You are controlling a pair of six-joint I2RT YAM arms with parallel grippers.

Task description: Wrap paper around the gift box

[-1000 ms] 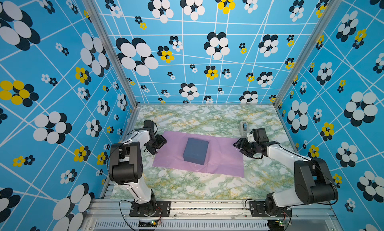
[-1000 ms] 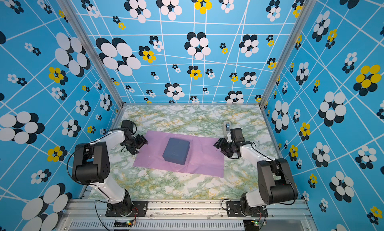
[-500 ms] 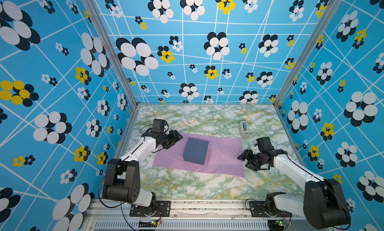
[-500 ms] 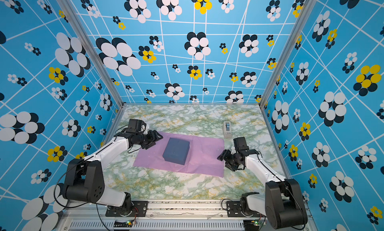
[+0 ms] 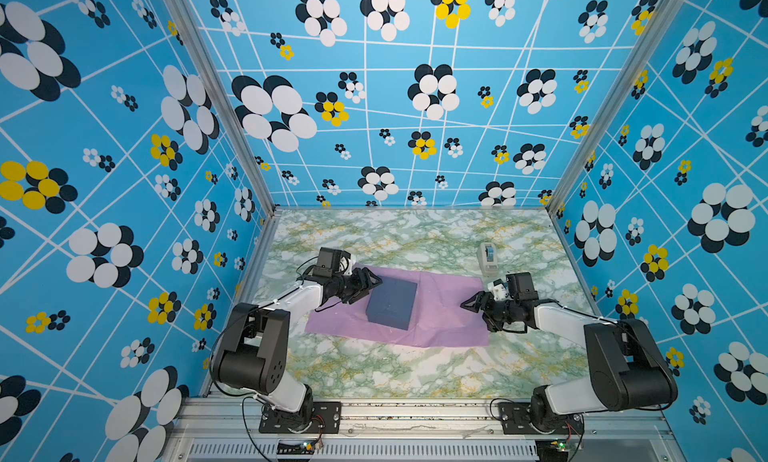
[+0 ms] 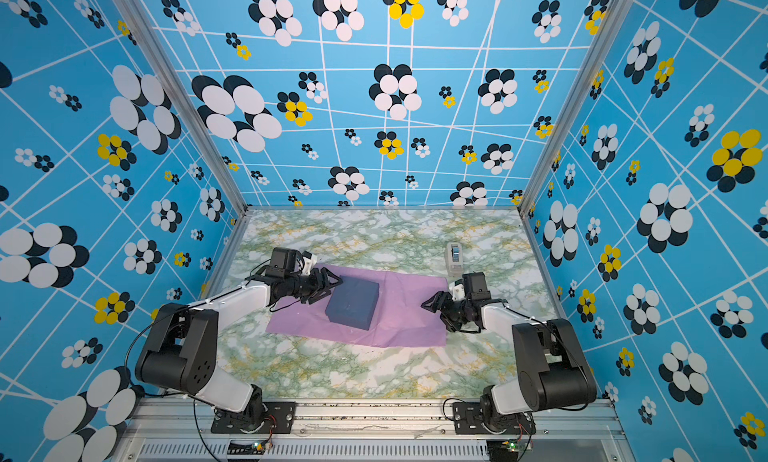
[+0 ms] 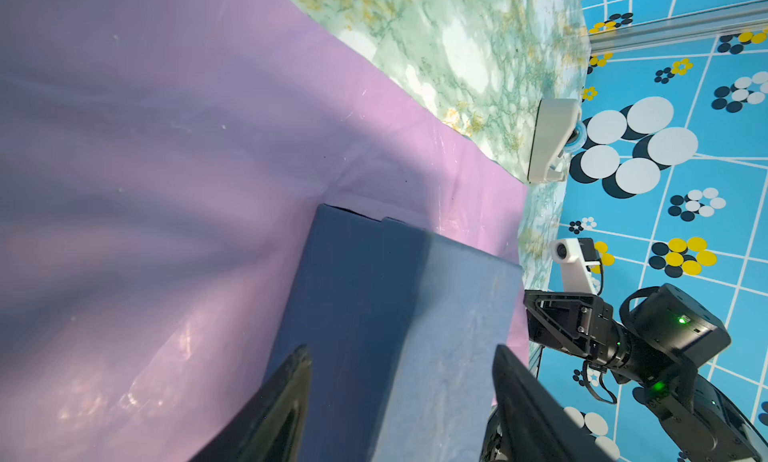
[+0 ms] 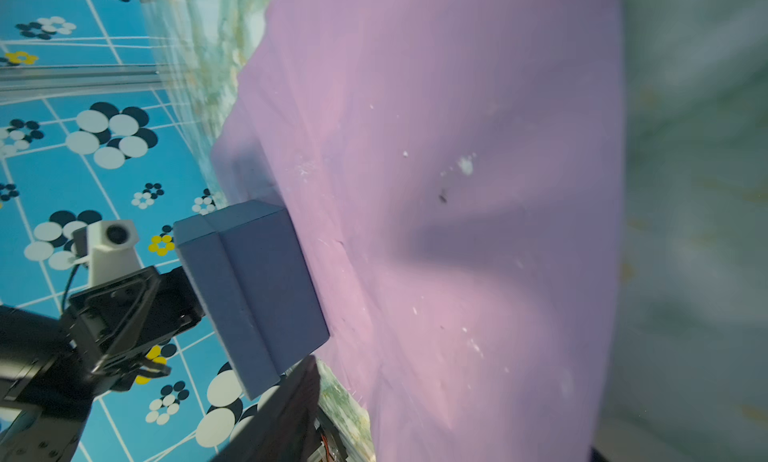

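Observation:
The lilac paper needs to fold over the box, so my right gripper needs to pinch the paper by its free outer edge, away from the box.
The dark navy gift box rests on the lilac paper, whose right end is lifted off the marble table. My left gripper is open right at the box's left side. In the left wrist view the gift box fills the gap of the left gripper; I cannot tell if they touch. My right gripper is open around the paper's right edge, with one finger under the paper. The right wrist view shows the paper, the box and one dark finger.
A small white-grey tape dispenser stands on the table behind the paper's right end. Blue flowered walls close in the left, back and right sides. Both arm bases sit on the front rail.
My left gripper has swept right along the paper up to the box. My right gripper came forward away from the tape dispenser, then left, one finger going under the paper's right edge.

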